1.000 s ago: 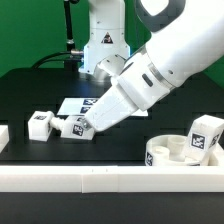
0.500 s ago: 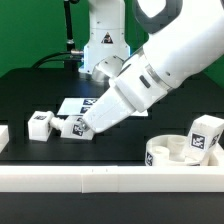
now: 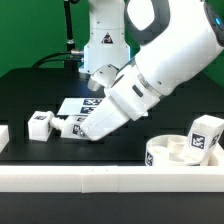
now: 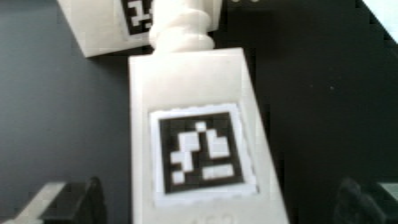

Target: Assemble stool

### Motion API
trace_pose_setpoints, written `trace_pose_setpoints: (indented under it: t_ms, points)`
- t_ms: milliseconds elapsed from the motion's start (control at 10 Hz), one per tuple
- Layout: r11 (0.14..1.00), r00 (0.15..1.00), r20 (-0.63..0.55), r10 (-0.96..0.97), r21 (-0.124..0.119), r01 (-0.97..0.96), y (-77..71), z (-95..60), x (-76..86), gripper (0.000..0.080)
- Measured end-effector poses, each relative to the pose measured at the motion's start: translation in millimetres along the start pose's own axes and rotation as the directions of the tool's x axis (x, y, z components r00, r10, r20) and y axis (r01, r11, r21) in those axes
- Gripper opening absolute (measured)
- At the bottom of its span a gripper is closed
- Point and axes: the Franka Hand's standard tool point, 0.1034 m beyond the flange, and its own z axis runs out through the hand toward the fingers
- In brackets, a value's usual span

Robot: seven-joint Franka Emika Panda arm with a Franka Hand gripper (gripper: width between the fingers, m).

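Note:
My open fingers stand down on either side of the white tagged leg, so my gripper closes on the leg next.
A white stool leg with a black-and-white tag lies on the black table beside the marker board. My gripper is down over it. In the wrist view the leg lies between my fingers, with dark gaps on both sides; the gripper is open around it. A second leg lies to the exterior view's left and also shows in the wrist view. The round seat sits at the front right, with a third leg standing in it.
A long white border rail runs along the front edge. A white piece shows at the exterior view's left edge. The robot base stands behind the marker board.
My arm has shifted and leaned down a little toward the exterior view's left, bringing the gripper lower over the lying leg. The legs and the seat have not moved.

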Motion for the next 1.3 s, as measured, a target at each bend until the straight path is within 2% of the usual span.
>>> trace_pose_setpoints:
  t_ms: [100,200,300,400,700,800,1100,1200,1300]
  points:
    - [1.0,1.0,0.001,0.002,0.003,-0.002,0.2,1.6,-1.0,0.0649]
    - [1.0,1.0,0.001,0.002,0.004,-0.002,0.2,2.2,-1.3,0.0541]
    - [1.0,1.0,0.001,0.003,0.004,-0.003,0.4,2.1,-1.3,0.04]
    - [1.0,1.0,0.0,0.004,0.002,-0.004,1.5,1.1,-1.3,0.0335]
    - [1.0,1.0,0.007,0.011,0.004,-0.011,6.2,-5.2,-2.8,0.0335]
    - [1.0,1.0,0.027,0.016,0.012,-0.016,7.6,-14.1,-3.4,0.0335]
    - [0.997,0.995,0.066,0.072,0.009,-0.072,3.9,-68.1,11.1,0.0335]
    - [0.998,0.997,0.034,0.066,-0.011,-0.065,8.7,-84.6,12.4,0.0335]
    - [0.997,0.997,-0.016,0.071,-0.027,-0.072,16.5,-92.7,6.2,0.0337]
